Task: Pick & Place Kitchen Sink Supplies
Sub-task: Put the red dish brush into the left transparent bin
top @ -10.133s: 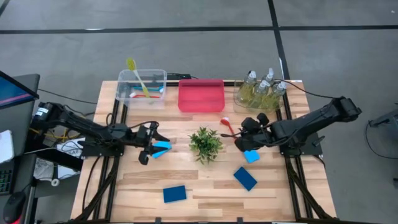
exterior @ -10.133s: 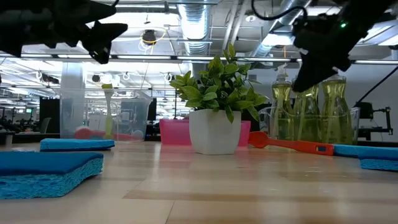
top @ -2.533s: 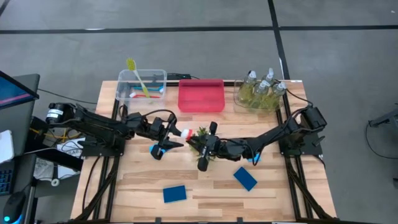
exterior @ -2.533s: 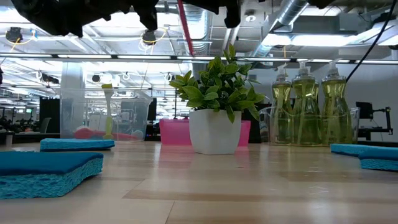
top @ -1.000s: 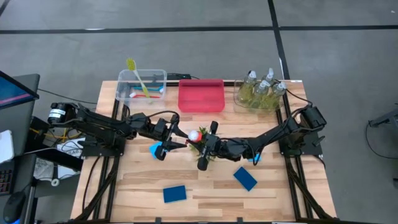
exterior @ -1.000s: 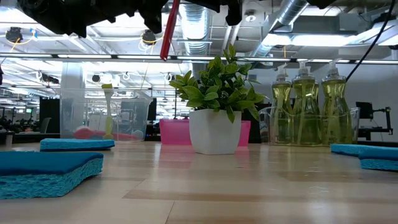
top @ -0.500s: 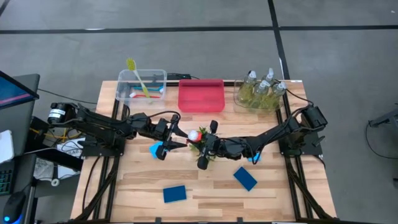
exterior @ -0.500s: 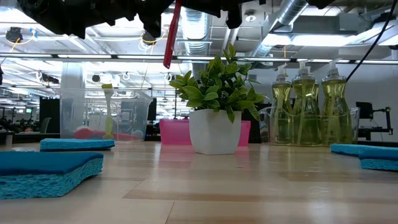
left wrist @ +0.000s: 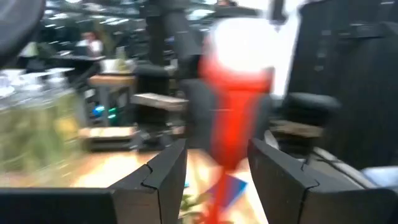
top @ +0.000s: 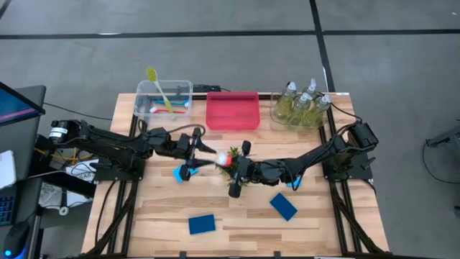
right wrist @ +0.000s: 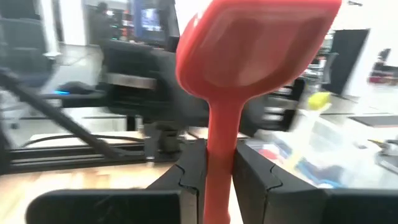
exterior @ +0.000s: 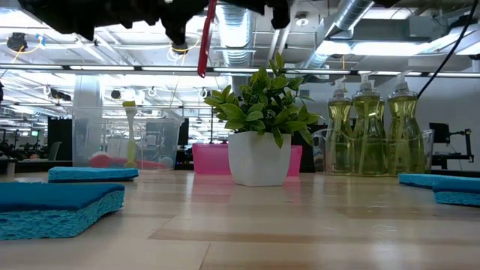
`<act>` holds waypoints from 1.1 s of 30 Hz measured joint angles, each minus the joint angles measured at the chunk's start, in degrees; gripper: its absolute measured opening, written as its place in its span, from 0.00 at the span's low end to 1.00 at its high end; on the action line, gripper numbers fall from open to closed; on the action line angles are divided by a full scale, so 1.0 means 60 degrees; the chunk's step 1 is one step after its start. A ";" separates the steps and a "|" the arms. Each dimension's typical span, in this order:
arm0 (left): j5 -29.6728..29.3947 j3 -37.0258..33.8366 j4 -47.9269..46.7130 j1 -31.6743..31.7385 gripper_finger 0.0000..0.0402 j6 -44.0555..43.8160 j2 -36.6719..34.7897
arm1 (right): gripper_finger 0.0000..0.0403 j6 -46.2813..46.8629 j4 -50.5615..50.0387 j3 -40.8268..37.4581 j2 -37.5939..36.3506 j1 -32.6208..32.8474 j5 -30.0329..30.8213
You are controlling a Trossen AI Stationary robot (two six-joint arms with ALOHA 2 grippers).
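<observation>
The red brush should drop into the clear bin, so my left gripper should reach it and take hold of its handle just below the head [left wrist: 230, 130].
A red brush [top: 226, 158] with a white bristle head stands upright in the air beside the plant [exterior: 262, 127]. Its handle [exterior: 204, 37] hangs down. My right gripper [top: 233, 165] is shut on it, and the red back of the head [right wrist: 249, 56] fills the right wrist view. My left gripper [top: 195, 162] is open, level, and just toward the table's left of the brush. In the left wrist view the brush [left wrist: 236, 93] shows beyond its fingers [left wrist: 161, 174]. Blue sponges [top: 202, 224] [top: 283, 206] lie flat on the table. Pump bottles [top: 302, 104] stand in a clear bin. My right gripper pinches the brush's neck [right wrist: 219, 155], just below the head, between its two fingers. The fingers come level from the table's right and lie across the brush. The brush is upright, head up, and lifted clear of the table.
A clear bin [top: 164, 99] at the far left holds a yellow brush [top: 153, 78] and other brushes. A pink bin [top: 232, 109] stands at the far middle. More blue sponges lie under the arms [top: 180, 173] [top: 291, 181]. The plant's pot [exterior: 259, 161] stands mid-table.
My left gripper has drawn back a little toward the table's left edge, away from the brush, still open. The brush stays upright in my right gripper, which has kept still.
</observation>
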 joint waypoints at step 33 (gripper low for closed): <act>0.0160 0.0020 0.0409 -0.0563 0.43 -0.0110 -0.0011 | 0.13 0.0309 -0.0052 0.0069 0.0076 -0.0126 -0.0383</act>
